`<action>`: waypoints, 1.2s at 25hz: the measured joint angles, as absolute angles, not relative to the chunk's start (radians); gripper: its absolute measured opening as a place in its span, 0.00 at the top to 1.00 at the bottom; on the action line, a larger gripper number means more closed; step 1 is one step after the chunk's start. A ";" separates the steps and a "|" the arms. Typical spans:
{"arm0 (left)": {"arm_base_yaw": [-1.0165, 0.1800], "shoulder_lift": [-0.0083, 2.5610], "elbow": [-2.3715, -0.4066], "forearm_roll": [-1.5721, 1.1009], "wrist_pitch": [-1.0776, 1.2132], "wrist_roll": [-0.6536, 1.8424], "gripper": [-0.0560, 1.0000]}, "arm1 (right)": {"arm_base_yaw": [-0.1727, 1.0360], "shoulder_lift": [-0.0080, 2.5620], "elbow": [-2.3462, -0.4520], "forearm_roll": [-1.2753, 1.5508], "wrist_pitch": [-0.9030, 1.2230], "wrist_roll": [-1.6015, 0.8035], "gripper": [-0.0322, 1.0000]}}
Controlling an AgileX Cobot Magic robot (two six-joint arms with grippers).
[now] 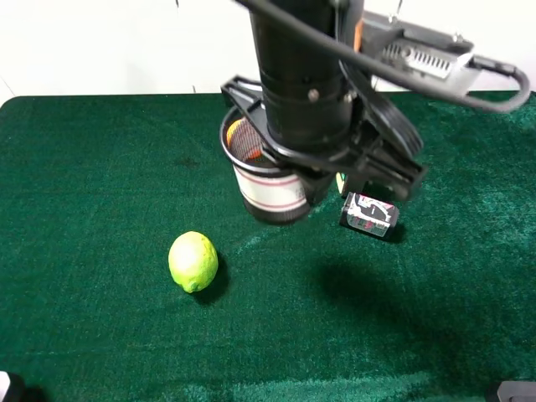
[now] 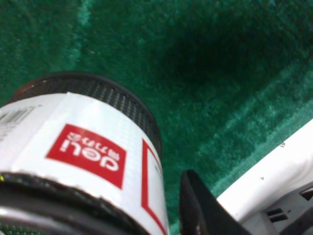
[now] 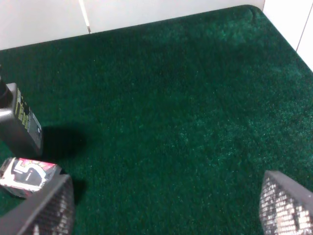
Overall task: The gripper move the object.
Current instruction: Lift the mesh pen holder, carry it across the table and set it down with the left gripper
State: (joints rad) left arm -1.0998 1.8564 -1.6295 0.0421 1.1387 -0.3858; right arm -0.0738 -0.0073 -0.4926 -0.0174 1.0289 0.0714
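Observation:
The cup's base [image 1: 276, 216] [image 2: 93, 81] is high above the green cloth, so my left gripper should keep holding and lower the cup about 15 cm first, because the cup would drop if I opened the gripper now.
The black wire-mesh pen cup [image 1: 270, 188] with a white band and red stripes is above the middle of the green cloth, with something orange [image 1: 239, 134] inside it. My left gripper [image 1: 280, 159], under the bulky black arm, is shut on the cup's rim. In the left wrist view the cup [image 2: 93, 147] fills the lower left of the frame, with one black finger [image 2: 198, 208] beside its wall. The cup is held high above the cloth, not touching it. My right gripper [image 3: 166, 205] is open and empty over bare cloth, and does not show clearly in the high view.
A yellow-green lemon [image 1: 193, 261] lies in front and to the left of the cup. A small dark patterned box [image 1: 368, 214] lies just right of the cup, also in the right wrist view [image 3: 27, 176], beside a grey bottle [image 3: 22, 125]. The white wall runs along the cloth's far edge.

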 joint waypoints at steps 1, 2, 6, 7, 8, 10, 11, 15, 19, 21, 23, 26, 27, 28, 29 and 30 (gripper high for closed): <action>-1.103 1.856 -1.615 0.035 1.134 -0.387 0.83 | -0.074 -0.007 -0.493 -0.017 1.029 0.071 0.41; -1.105 1.856 -1.599 0.026 1.126 -0.388 0.83 | -0.074 -0.007 -0.493 -0.017 1.029 0.071 0.41; -1.113 1.857 -1.536 0.010 1.081 -0.396 0.83 | -0.074 -0.007 -0.493 -0.017 1.029 0.071 0.41; -1.113 1.857 -1.522 0.007 1.070 -0.398 0.83 | -0.074 -0.007 -0.493 -0.017 1.029 0.071 0.41; -1.113 1.857 -1.505 0.006 1.058 -0.402 0.83 | -0.074 -0.007 -0.493 -0.017 1.029 0.071 0.41; -1.113 1.857 -1.471 0.006 1.024 -0.408 0.83 | -0.074 -0.007 -0.493 -0.017 1.029 0.071 0.41; -1.113 1.857 -1.451 0.000 1.002 -0.411 0.83 | -0.074 -0.007 -0.493 -0.017 1.029 0.071 0.41; -1.113 1.857 -1.365 -0.007 0.909 -0.413 0.83 | -0.074 -0.007 -0.493 -0.017 1.029 0.071 0.41; -1.113 1.857 -1.280 -0.009 0.816 -0.424 0.83 | -0.074 -0.007 -0.493 -0.017 1.029 0.071 0.41; -1.113 1.857 -1.242 -0.009 0.771 -0.434 0.83 | -0.074 -0.007 -0.493 -0.017 1.029 0.071 0.41; -1.113 1.857 -1.204 -0.009 0.734 -0.438 0.83 | -0.074 -0.007 -0.493 -0.017 1.029 0.071 0.41; -1.113 1.859 -1.169 -0.009 0.691 -0.441 0.83 | -0.074 -0.007 -0.493 -0.017 1.029 0.071 0.41; -1.113 1.864 -1.165 -0.009 0.683 -0.441 0.83 | -0.074 -0.007 -0.493 -0.017 1.029 0.071 0.41; -1.113 1.873 -1.164 -0.009 0.674 -0.441 0.83 | -0.074 -0.007 -0.493 -0.017 1.029 0.071 0.41; -1.113 1.885 -1.164 -0.009 0.665 -0.441 0.83 | -0.074 -0.007 -0.493 -0.017 1.029 0.071 0.41; -1.113 1.896 -1.164 -0.009 0.659 -0.441 0.83 | -0.074 -0.007 -0.493 -0.017 1.029 0.071 0.41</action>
